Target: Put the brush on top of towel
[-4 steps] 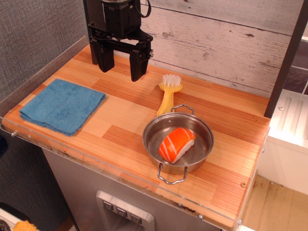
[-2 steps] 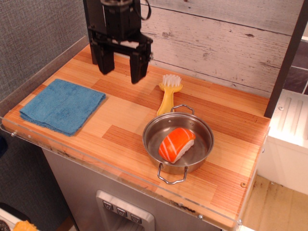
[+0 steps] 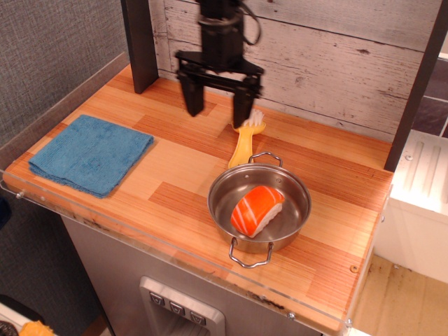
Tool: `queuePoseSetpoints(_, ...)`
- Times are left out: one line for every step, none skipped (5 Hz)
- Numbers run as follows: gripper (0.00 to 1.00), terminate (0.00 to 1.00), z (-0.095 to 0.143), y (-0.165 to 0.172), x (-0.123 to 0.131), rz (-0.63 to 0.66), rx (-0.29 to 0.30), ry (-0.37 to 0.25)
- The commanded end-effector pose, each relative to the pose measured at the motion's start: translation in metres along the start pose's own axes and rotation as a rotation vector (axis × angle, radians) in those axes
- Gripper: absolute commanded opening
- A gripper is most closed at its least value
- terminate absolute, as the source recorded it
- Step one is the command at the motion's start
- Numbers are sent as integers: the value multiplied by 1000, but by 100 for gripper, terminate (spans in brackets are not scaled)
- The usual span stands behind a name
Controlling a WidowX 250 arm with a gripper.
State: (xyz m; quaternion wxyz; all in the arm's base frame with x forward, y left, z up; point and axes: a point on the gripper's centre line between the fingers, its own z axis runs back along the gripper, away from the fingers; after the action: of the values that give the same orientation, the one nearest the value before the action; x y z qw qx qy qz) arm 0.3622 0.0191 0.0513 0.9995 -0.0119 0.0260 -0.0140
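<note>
My gripper is going to grab the yellow brush by its handle's upper part [image 3: 245, 138] next, so that it can lay the brush on top of the blue towel [image 3: 91, 153].
The yellow brush [image 3: 245, 142] lies on the wooden table, white bristles toward the back wall, handle pointing at the pot. The blue towel [image 3: 91, 153] lies flat at the front left. My gripper [image 3: 216, 112] hangs above the table at the back, open and empty, fingers pointing down. Its right finger [image 3: 241, 112] stands just in front of the brush's bristles and hides part of them. The towel is well to the left of the gripper.
A steel pot [image 3: 294, 222] with two handles stands right of centre and holds an orange-and-white salmon sushi piece [image 3: 256, 209]. A dark post [image 3: 140, 45] stands at the back left. A plank wall runs behind. A clear strip edges the table's front.
My gripper has moved to the right along the back of the table, from left of the brush to right beside its bristles. It stays open. Nothing else moved.
</note>
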Motion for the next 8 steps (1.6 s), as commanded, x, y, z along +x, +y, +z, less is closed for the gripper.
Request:
queuePoseSetpoints(100,0,0,-21,27,84,74,-46)
queuePoseSetpoints(100,0,-13,-16,25,89,107,-22)
queuePoseSetpoints(100,0,-21,-11,22,77,121,3)
queuePoseSetpoints(100,0,-28,-6,18,73,141,18)
queuePoseSetpoints(0,0,-34,-6,15,69,116,-1)
queuePoseSetpoints(0,0,-33,-7,14,66,110,-11)
queuePoseSetpoints(0,0,-27,-6,10,59,105,-34)
queuePoseSetpoints(0,0,-11,-5,5,29,96,-81)
